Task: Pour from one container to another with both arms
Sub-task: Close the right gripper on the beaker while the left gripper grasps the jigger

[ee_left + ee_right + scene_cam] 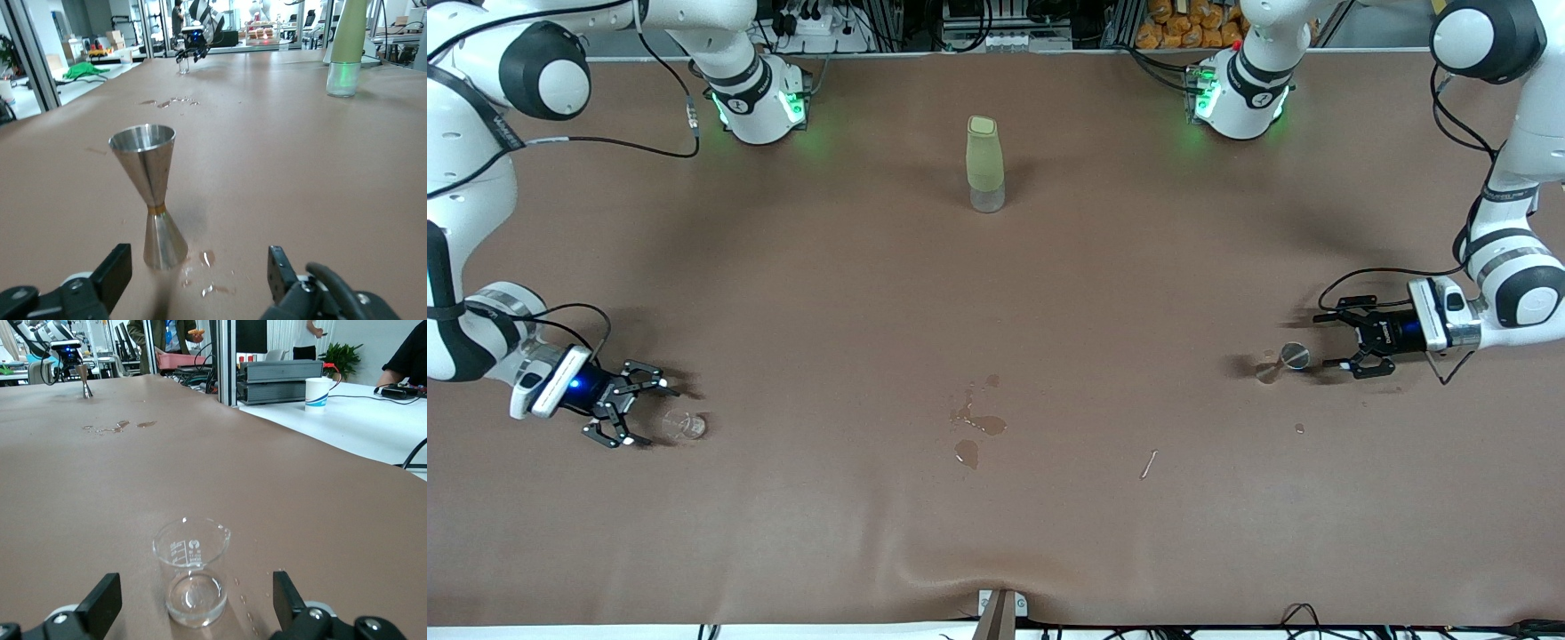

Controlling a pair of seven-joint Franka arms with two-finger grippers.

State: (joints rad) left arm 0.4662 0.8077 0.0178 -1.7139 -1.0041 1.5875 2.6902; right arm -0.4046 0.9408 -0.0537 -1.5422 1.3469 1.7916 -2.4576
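The glass beaker's rim (pixel 191 540) should stay free to pour, so the robot's right gripper should next take hold of the beaker by its side (pixel 194 570).
A small clear glass beaker (pixel 686 427) stands on the brown table toward the right arm's end. My right gripper (pixel 654 412) is low beside it, open; in the right wrist view the beaker (pixel 192 577) sits just ahead of the gap between the black fingertips (pixel 101 601), untouched, with a little clear liquid at its bottom. A steel jigger (pixel 1284 360) stands upright toward the left arm's end. My left gripper (pixel 1325 340) is open just beside it; the jigger (pixel 153 200) stands ahead of the gripper (pixel 197 275), closer to one finger.
A tall pale-green bottle (pixel 985 164) with a clear base stands mid-table, farther from the front camera. Spilled puddles (pixel 978 425) lie mid-table, with a thin streak (pixel 1148 463) nearby and droplets (pixel 208 273) by the jigger's foot.
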